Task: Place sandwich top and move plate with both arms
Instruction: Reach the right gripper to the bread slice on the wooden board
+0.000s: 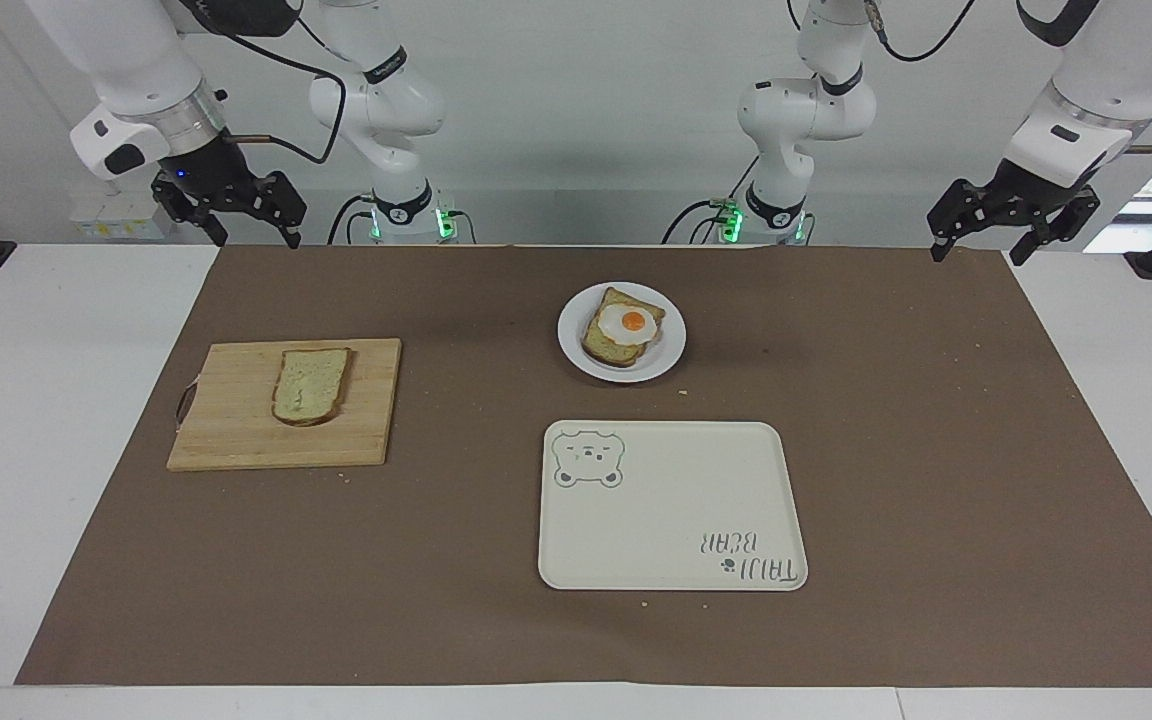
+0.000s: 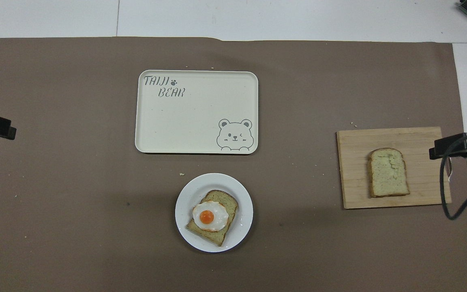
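Note:
My right gripper has to grab the plain bread slice by its crust edge point(image 2: 403, 172) next. The slice will then top the fried-egg sandwich on the plate point(image 2: 211, 216).
The sandwich top point(image 1: 311, 385) is a plain bread slice lying flat on a wooden cutting board point(image 1: 236, 430) toward the right arm's end of the table; it also shows in the overhead view point(image 2: 388, 172). The small white plate point(image 1: 671, 350) sits mid-table near the robots and bears a bread slice with a fried egg point(image 1: 624, 328). My right gripper point(image 1: 256, 228) hangs open and empty in the air over the handle end of the cutting board. My left gripper point(image 1: 981, 245) hangs open and empty over the middle of the mat's side at the left arm's end.
A cream rectangular tray with a bear drawing point(image 1: 671, 510) lies flat, farther from the robots than the plate. A brown mat point(image 1: 936, 450) covers most of the white table. Small crumbs are scattered on it. A black cable point(image 2: 446, 194) hangs from the right arm.

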Robot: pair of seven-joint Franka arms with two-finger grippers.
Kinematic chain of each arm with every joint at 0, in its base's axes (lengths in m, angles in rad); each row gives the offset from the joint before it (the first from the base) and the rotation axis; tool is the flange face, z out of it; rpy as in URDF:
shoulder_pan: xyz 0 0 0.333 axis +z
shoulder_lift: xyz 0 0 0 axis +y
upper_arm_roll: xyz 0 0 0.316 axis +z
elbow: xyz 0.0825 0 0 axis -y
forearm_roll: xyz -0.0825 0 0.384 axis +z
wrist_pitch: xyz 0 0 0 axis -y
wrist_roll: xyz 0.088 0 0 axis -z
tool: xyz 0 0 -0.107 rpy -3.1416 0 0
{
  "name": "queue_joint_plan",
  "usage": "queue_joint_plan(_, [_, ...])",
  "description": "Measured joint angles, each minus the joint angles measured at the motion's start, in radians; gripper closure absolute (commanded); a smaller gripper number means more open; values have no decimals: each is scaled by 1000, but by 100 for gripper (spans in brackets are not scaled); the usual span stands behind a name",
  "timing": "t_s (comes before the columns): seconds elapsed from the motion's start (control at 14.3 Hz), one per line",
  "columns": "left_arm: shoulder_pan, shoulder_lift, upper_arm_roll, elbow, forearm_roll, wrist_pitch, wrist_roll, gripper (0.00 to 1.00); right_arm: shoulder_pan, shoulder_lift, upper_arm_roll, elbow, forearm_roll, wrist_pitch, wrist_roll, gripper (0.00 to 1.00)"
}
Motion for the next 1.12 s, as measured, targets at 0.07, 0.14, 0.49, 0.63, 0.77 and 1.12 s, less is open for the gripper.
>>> queue_joint_plan(0.07, [0,0,1,0,0,0,0,0,-1,0,0,-15,0,20,0,0])
queue_joint_plan(0.14, [0,-1,1,0,0,0,0,0,-5,1,-1,-32,0,40,0,0])
queue_joint_plan(0.49, [0,-1,1,0,0,0,0,0,-46,17,-2,-166,0,187,-63,0])
queue_joint_plan(0.63, [0,-1,1,0,0,-1,0,0,-59,29,-2,-233,0,263,-73,0])
queue_joint_plan(0.77, [0,-1,1,0,0,-1,0,0,-69,39,-2,-297,0,342,-96,0])
queue_joint_plan(1.12, [0,-1,1,0,0,-1,0,0,-107,62,-3,-440,0,530,-170,17])
